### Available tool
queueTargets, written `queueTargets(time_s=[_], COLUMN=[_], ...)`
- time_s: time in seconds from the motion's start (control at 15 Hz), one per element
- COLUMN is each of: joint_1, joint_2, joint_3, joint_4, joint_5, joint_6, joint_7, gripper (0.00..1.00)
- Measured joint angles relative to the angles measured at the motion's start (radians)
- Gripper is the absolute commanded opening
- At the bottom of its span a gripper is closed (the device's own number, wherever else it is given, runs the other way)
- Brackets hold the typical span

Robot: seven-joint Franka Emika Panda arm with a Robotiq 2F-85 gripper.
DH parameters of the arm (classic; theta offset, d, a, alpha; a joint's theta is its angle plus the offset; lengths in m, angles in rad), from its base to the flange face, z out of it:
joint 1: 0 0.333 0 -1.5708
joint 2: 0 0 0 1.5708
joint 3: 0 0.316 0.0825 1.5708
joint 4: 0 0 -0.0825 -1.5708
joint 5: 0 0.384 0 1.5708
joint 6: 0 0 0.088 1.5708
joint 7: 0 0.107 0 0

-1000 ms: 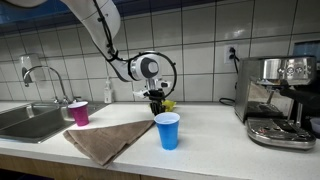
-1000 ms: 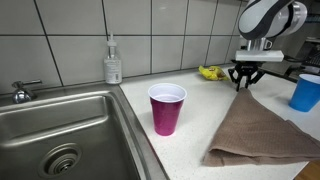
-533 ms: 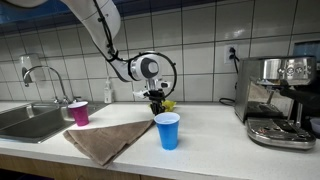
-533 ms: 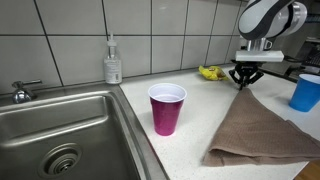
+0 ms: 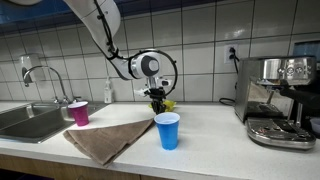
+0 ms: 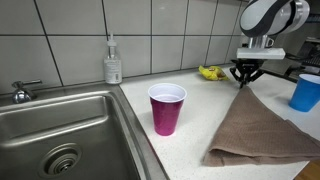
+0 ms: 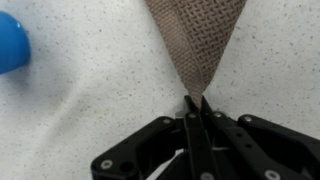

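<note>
The brown woven cloth (image 5: 108,138) (image 7: 193,40) would rise by its tip if I lifted my gripper now, because my fingers are closed on the cloth's narrow pinched corner.
My gripper (image 7: 197,103) is shut on the far corner of a brown woven cloth (image 7: 193,40), pinching its tip between the fingers. In both exterior views the gripper (image 5: 156,107) (image 6: 246,82) hangs just above the white counter, at the back corner of the cloth (image 5: 108,138) (image 6: 262,130). The cloth lies folded on the counter. A blue cup (image 5: 168,131) (image 6: 304,92) stands beside the cloth, close to the gripper; it also shows at the wrist view's left edge (image 7: 12,42).
A magenta cup (image 5: 79,113) (image 6: 166,108) stands by the steel sink (image 6: 60,135) with a faucet (image 5: 41,78). A soap bottle (image 6: 113,64) and a yellow object (image 6: 210,72) sit at the tiled wall. An espresso machine (image 5: 279,100) stands further along the counter.
</note>
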Motion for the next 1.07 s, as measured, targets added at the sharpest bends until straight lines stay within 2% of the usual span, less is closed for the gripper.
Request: queueTargets(time_s=[1.07], joint_1=[-0.005], joint_2=[-0.084], joint_3=[0.000], joint_4=[-0.007], joint_5=[-0.003], joint_6=[0.022], joint_7=[0.000], gripper=[0.01])
